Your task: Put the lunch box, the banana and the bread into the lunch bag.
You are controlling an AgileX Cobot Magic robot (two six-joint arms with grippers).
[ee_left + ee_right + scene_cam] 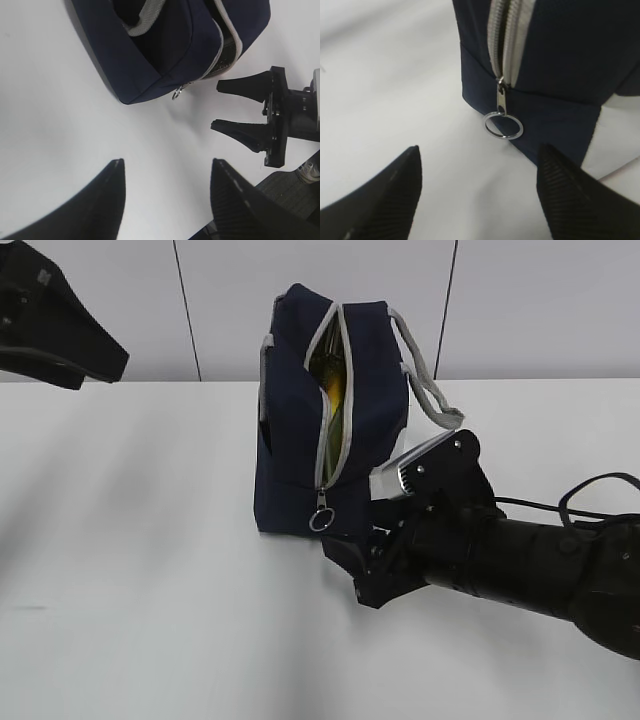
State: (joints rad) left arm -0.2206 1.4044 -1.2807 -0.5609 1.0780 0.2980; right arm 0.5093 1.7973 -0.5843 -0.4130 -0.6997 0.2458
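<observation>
Next, my right gripper grabs the zipper by its metal ring pull [322, 519] to zip the packed lunch bag [290, 440] closed.
The navy lunch bag [300, 410] stands on the white table with its grey zipper [335, 390] open along the top and down the near end. A yellow strip, likely the banana [336, 392], shows in the gap. The lunch box and the bread are hidden. The ring pull [322, 520] hangs low on the near end. My right gripper [352, 565] is open and empty, low on the table just right of the pull. In the right wrist view the pull [504, 125] lies just ahead of the open gripper [480, 150]. My left gripper [168, 165] is open and empty, above the table.
The bag's grey handle [428, 390] hangs over its right side. The left arm [55, 325] hovers at the far left, away from the bag. The left wrist view shows the bag [170, 45], its pull [177, 93] and the right gripper's fingers [240, 85].
</observation>
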